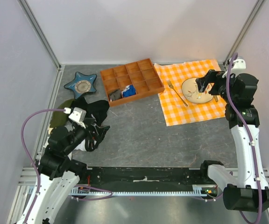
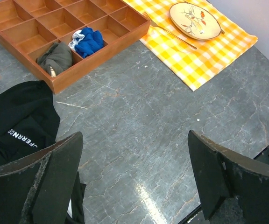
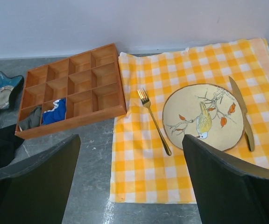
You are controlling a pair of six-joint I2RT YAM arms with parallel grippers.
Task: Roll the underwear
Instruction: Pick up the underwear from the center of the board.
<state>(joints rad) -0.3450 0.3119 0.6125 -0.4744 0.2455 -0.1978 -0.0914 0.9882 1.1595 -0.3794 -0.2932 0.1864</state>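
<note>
I should next pull the underwear [image 1: 80, 145] from the heap for rolling, with my left gripper on its exposed edge facing the table.
The underwear [image 1: 80, 145] shows only as a small white patch under my left wrist, at the edge of the black clothing heap [image 1: 93, 110]; most of it is hidden. A white sliver [image 2: 69, 211] beside my left finger may be the same garment. My left gripper [image 1: 99, 133] is open and empty, high over bare grey table just right of the heap [image 2: 17, 121]; in the left wrist view [image 2: 134, 179] only table lies between its fingers. My right gripper [image 1: 202, 86] is open and empty, high over the plate [image 1: 193, 91]; it also shows in the right wrist view [image 3: 130, 182].
A wooden compartment tray [image 1: 149, 87] holding a blue cloth [image 1: 129, 91] and a dark bundle [image 1: 114, 94] stands at the back. An orange checked cloth [image 1: 190, 114] carries the plate, a fork [image 1: 177, 92] and a knife [image 3: 242, 112]. A blue star dish [image 1: 81, 84] and an olive-green cloth [image 1: 59, 116] lie far left.
</note>
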